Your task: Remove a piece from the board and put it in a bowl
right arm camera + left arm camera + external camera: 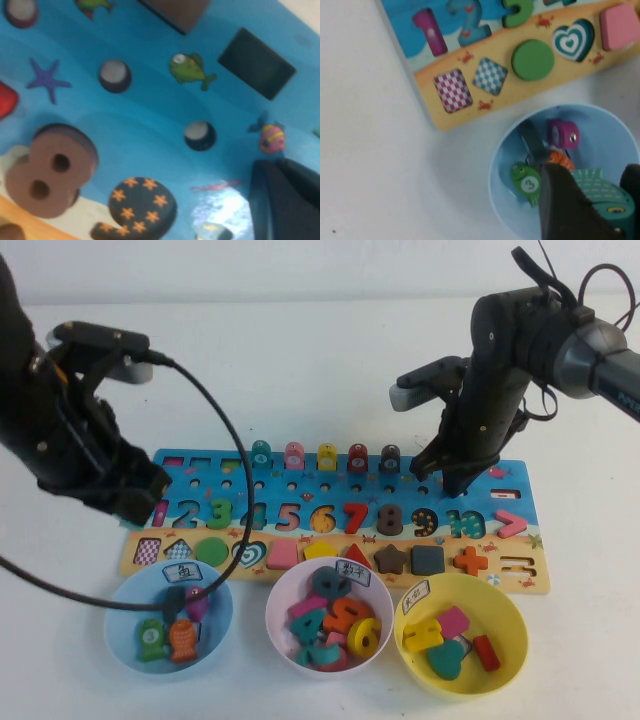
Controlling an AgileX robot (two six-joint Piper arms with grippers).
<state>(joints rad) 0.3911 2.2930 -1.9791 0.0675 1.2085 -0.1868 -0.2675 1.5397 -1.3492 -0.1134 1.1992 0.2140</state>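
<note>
My left gripper should lower the turquoise fish before letting go of it, because the fish is hanging above the light blue bowl's rim.
My left gripper (138,495) hangs over the left end of the board (520,502). In the left wrist view it (602,210) is shut on the turquoise-teal fish piece (592,186), held above the light blue bowl (492,175). The piece is hidden in the high view. The bowl (120,640) stands in front of the board's left end and holds a green fish (525,182), an orange fish (561,160) and a purple piece (563,134). My right gripper (452,478) is low over the board's right part (150,115), near the numbers 9 and 10.
A pinkish-white bowl (280,635) of numbers and a yellow bowl (510,625) of shapes stand in front of the board. Several fish (294,455) stand in a row on the board's far side. A black cable (235,490) loops from my left arm down over the blue bowl.
</note>
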